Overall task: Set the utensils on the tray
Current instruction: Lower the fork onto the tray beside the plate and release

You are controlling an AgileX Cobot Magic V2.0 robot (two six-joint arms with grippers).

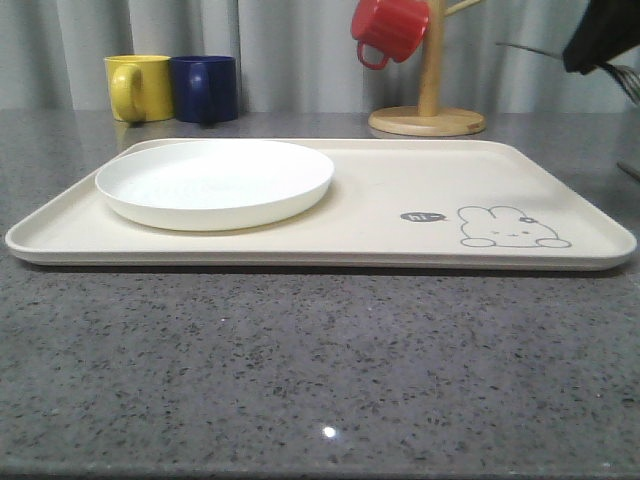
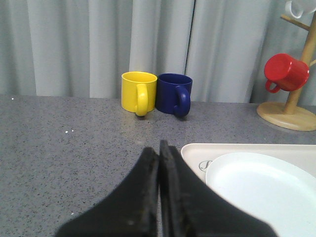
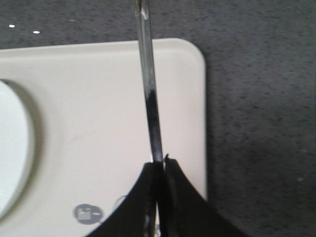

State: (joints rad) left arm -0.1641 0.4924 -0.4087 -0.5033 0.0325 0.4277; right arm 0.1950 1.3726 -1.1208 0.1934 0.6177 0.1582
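Observation:
The robot's right gripper needs to keep holding the silver fork until it has moved about 13 cm across toward the white plate and about 9 cm down, because the fork is high above the cream tray in the front view and would drop if the gripper opened now.
My right gripper (image 3: 160,165) is shut on a silver fork (image 3: 149,94), whose handle sticks out past the fingertips above the cream tray (image 3: 89,98), near its right-hand end. From the front, that gripper (image 1: 600,45) hangs high at the far right, the fork's tines (image 1: 628,82) showing below it. A round white plate (image 1: 215,180) lies on the left part of the tray (image 1: 420,185). My left gripper (image 2: 159,148) is shut with nothing in it, high over the counter just off the tray's corner (image 2: 195,150), beside the plate (image 2: 266,192).
A yellow mug (image 1: 138,87) and a blue mug (image 1: 205,88) stand behind the tray at the left. A wooden mug stand (image 1: 428,118) with a red mug (image 1: 388,28) is behind its right half. A thin grey object (image 1: 629,170) lies at the table's right edge.

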